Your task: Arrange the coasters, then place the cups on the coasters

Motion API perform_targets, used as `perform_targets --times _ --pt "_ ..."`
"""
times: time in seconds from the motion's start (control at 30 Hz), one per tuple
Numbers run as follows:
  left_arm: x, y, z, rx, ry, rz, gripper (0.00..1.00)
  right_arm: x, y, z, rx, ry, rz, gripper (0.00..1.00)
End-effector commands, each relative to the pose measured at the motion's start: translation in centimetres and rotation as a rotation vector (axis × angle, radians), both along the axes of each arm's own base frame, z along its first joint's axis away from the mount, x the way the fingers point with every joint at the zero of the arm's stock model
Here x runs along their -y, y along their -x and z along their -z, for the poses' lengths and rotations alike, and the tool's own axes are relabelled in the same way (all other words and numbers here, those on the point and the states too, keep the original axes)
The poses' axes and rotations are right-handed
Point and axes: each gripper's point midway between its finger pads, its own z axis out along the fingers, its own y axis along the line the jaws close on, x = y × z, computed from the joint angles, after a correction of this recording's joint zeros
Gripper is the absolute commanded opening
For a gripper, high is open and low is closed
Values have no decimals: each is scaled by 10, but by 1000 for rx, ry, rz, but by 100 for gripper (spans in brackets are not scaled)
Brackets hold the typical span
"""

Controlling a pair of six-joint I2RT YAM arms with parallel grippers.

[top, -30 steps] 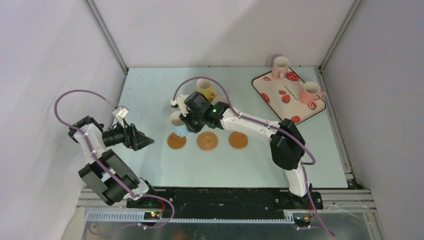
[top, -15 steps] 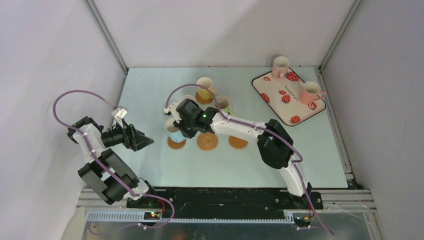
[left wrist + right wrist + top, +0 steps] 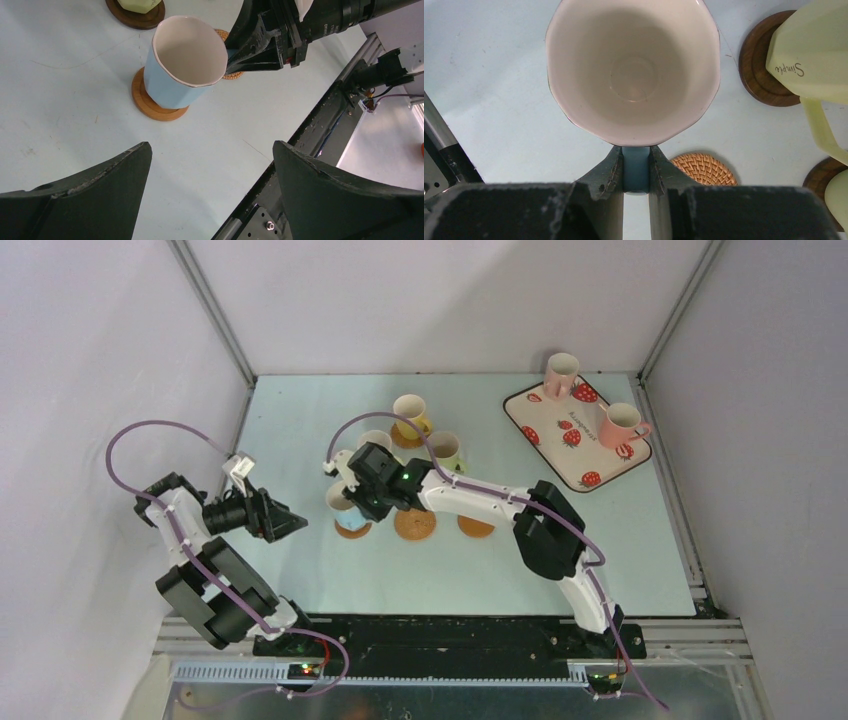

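Note:
The bottom of the blue cup touches the orange-tan coaster inside its edge, so the cup would land on it. It is time for my right gripper to open.
My right gripper is shut on the handle of the light blue cup. In the left wrist view this blue cup leans a little, its base meeting an orange-tan coaster. From above, the blue cup covers most of that coaster, with my right gripper beside it. A woven coaster and another orange coaster lie bare to the right. My left gripper is open and holds nothing; from above, the left gripper is left of the blue cup.
Behind the row stand a yellow cup, on an orange-tan coaster, and two pale green cups, on dark brown coasters. Two pink cups stand on the strawberry tray at the back right. The black base rail is close by.
My right arm has carried the blue cup forward and left, down over the leftmost orange coaster, which it now mostly covers. The left arm has not moved.

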Motion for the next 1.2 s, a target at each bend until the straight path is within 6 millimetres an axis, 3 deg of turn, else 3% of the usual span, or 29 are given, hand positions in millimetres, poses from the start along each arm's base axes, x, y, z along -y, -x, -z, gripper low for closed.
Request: perform_targets --times 0.0,0.47,0.97,1.17 --pt "-1 -3 -15 48 7 -9 98 -27 -7 -41 57 -127 -3 0" --pt "-1 -3 -15 52 3 -12 98 -24 -13 -26 67 -95 3 2" --pt "-1 -2 -15 53 3 -15 98 -14 -5 -31 100 -88 -17 33" --pt "-1 -2 -16 53 5 -16 98 -10 -3 -34 112 -89 -27 50"
